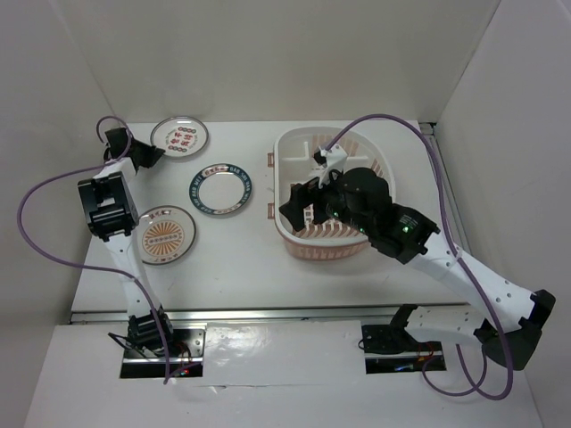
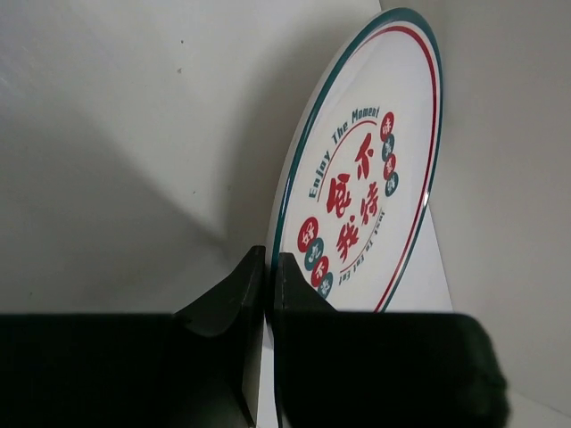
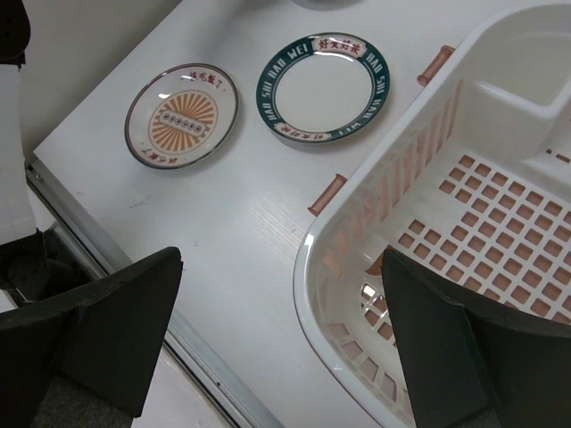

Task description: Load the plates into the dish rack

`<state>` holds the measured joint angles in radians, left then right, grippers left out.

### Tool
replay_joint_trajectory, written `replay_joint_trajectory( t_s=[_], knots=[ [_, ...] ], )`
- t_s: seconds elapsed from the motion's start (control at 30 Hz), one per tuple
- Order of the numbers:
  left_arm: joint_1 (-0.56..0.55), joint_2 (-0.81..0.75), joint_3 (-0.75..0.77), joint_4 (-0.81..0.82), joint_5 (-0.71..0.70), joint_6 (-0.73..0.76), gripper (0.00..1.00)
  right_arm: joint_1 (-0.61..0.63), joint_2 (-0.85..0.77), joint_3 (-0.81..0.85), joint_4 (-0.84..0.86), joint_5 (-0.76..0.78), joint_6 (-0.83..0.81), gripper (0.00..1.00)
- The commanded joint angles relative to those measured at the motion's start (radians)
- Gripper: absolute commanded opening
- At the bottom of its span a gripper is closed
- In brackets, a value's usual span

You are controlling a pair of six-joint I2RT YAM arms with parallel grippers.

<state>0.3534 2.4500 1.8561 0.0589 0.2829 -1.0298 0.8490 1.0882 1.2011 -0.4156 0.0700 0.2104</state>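
I need to grab the white plate's rim [image 1: 206, 132] with my right gripper next, opposite my left gripper, to load the plate on edge into the dish rack.
The white plate with red-green motifs [image 1: 180, 135] is at the table's far left. My left gripper [image 1: 152, 154] is shut on its near-left rim. In the left wrist view the fingers [image 2: 223, 299] pinch the edge of this plate [image 2: 366, 178]; I cannot tell whether it is lifted. The dark-blue-rimmed plate [image 1: 220, 189] and the orange-striped plate [image 1: 167, 235] lie flat on the table, also in the right wrist view [image 3: 323, 87] [image 3: 182, 116]. My right gripper [image 1: 299, 207] is open and empty above the near-left rim of the pale pink dish rack [image 1: 379, 160] [image 3: 357, 192], which holds no plates.
White enclosure walls stand close behind and beside the table. The rack has a small inner compartment [image 1: 314, 147] at its far end and pink clips [image 1: 270, 160] on its left side. A metal strip [image 3: 214, 366] marks the table's front edge. Purple cables [image 1: 53, 187] arch over both arms.
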Motion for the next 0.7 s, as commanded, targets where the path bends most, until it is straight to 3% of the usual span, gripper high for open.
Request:
replay_joint_trajectory(
  t_s=[0.0,0.17,0.3,0.53,0.67],
  knots=[
    [0.002,0.015,0.009,-0.041,-0.022,0.025,0.0,0.03,0.001,0.051,0.057,0.044,-0.008,1.0],
    [0.012,-0.051,-0.07,0.008,0.025,0.025,0.0,0.03,0.015,0.041,0.057,0.102,-0.008,1.0],
    [0.012,-0.209,-0.265,0.123,0.113,0.004,0.0,0.03,0.05,0.054,0.095,0.113,-0.017,1.0],
    [-0.001,-0.521,-0.379,0.084,0.16,0.086,0.0,0.01,0.059,0.031,0.198,0.151,-0.017,1.0],
    [-0.001,-0.69,-0.416,0.093,0.182,0.077,0.0,-0.085,0.059,-0.001,0.273,0.098,-0.028,1.0]
  ],
)
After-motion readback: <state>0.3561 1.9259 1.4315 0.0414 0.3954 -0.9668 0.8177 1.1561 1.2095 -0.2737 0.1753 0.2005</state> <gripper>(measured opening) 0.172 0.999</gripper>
